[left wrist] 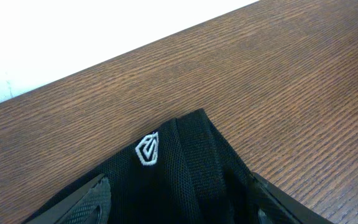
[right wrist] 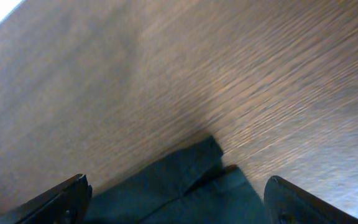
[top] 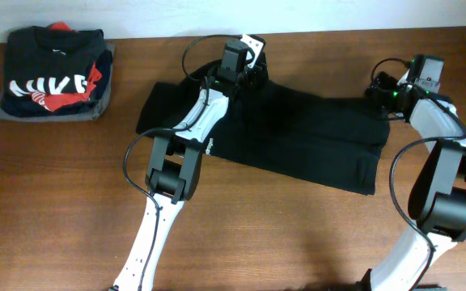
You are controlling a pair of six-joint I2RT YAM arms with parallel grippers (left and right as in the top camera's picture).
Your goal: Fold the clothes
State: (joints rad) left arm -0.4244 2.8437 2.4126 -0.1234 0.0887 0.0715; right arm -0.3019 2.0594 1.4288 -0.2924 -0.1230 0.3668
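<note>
I will fold the garment's far folded edge over its near side, so my left gripper will next grab the garment by that edge, beside the white logo.
The clothes, one plain black garment point(top: 298, 133), lie spread flat across the middle of the table. My left gripper point(top: 249, 79) is at its far edge, open, with the fingers point(left wrist: 182, 202) straddling a folded edge of black mesh fabric point(left wrist: 191, 168) that bears a tiny white logo point(left wrist: 148, 150). My right gripper point(top: 381, 87) is at the garment's far right corner, open, with the fingers point(right wrist: 179, 202) wide on either side of a dark fabric corner point(right wrist: 191, 171). The neck label is not visible.
A folded stack point(top: 53, 74) sits at the far left: a black top with big white letters and red print on a grey garment. The table's far edge point(left wrist: 104, 62) meets a white wall just beyond both grippers. Bare wood point(top: 298, 234) lies in front.
</note>
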